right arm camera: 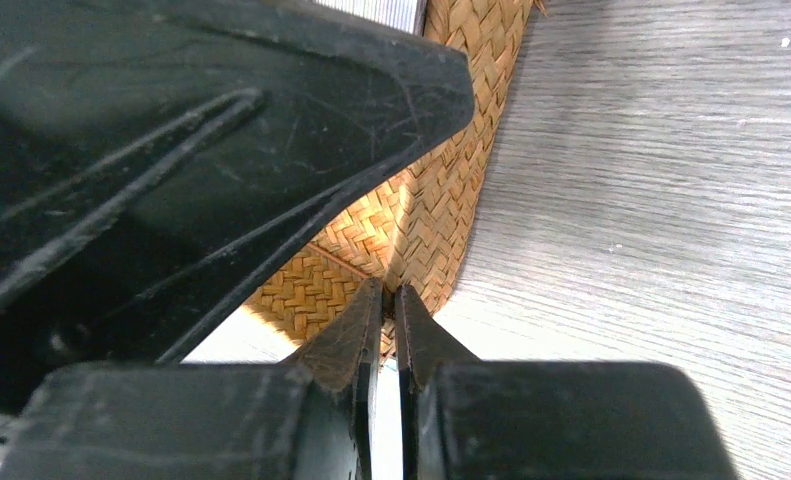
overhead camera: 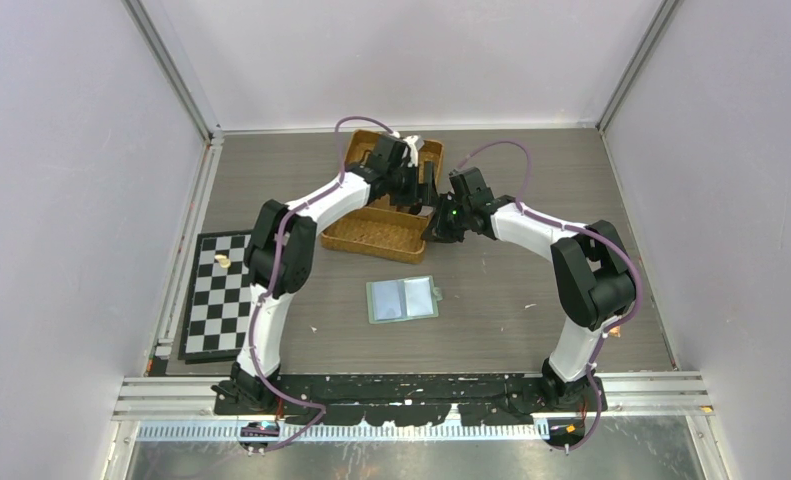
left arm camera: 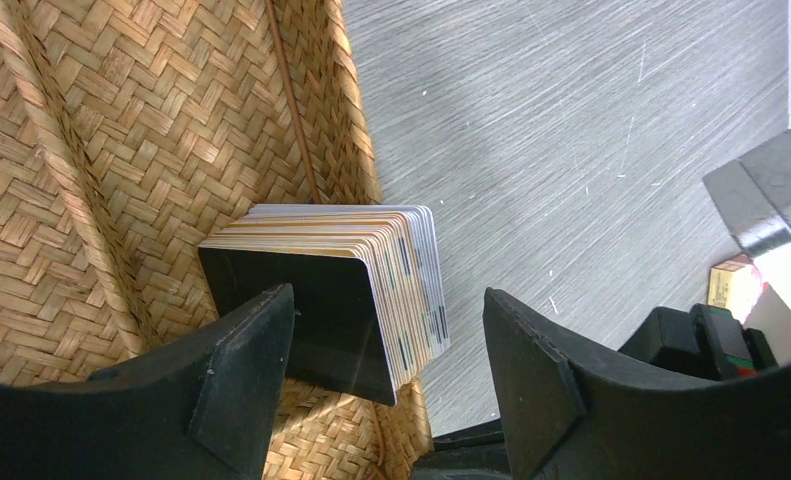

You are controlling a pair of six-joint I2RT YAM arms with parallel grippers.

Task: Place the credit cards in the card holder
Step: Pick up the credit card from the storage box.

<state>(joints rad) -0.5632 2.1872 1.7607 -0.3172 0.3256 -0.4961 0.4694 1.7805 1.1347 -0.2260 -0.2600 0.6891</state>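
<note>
I am not ready to close yet: my fingers are open along the top edge (left arm camera: 289, 253) of the dark card (left arm camera: 333, 312), so my left gripper should move about 3 cm up and about 2 cm to the left first and then close on the dark card.
The credit cards (left arm camera: 371, 270) stand as a thick stack on edge, leaning in the corner of a woven brown tray (left arm camera: 121, 150), a dark card facing me. My left gripper (left arm camera: 386, 375) is open and straddles the stack, one finger (left arm camera: 241, 380) inside the tray, the other (left arm camera: 536, 385) outside its wall, neither pressing the cards. The card holder (overhead camera: 403, 298), a sage-green wallet, lies open flat on the table in front of the tray. My right gripper (right arm camera: 389, 292) is shut, its tips pinched on the tray's wall (right arm camera: 441, 150) beside the left gripper (overhead camera: 416, 185).
The woven tray (overhead camera: 371, 238) sits at mid-table behind the wallet. A chessboard (overhead camera: 219, 295) with a small piece lies at the left. The two arms meet over the tray's right end, the right gripper (overhead camera: 434, 228) close under the left one. Grey walls enclose the table.
</note>
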